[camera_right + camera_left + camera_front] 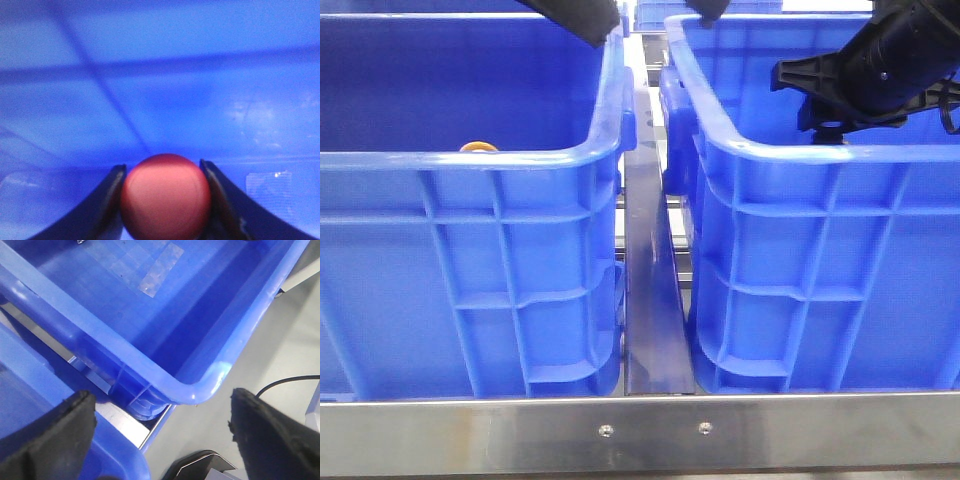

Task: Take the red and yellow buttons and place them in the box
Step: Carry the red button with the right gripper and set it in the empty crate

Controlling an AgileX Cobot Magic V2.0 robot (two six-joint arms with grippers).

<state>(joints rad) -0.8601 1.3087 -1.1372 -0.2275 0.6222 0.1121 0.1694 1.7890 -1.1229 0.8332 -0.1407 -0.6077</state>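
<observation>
My right gripper should open now, because the red button's lower end is down at the bottom of the blue crate and the red button would stay inside.
My right gripper [165, 200] is shut on the red button [166, 195]; its round dark red cap fills the gap between both fingers, over the blue floor of a crate. In the front view the right arm [880, 70] reaches down into the right blue crate [800, 250], and its fingertips and the button's black base show just above the rim of the front wall. The yellow button [478, 147] just peeks over the front rim of the left blue crate [470, 270]. My left gripper [162, 435] is open and empty, high over the near corner of a crate [200, 390].
A metal rail [650, 300] runs between the two crates, and a metal frame bar [640, 432] crosses the front. The left wrist view shows grey floor [260, 355], a black cable [285, 382] and clear tape [160, 270] on a crate's floor.
</observation>
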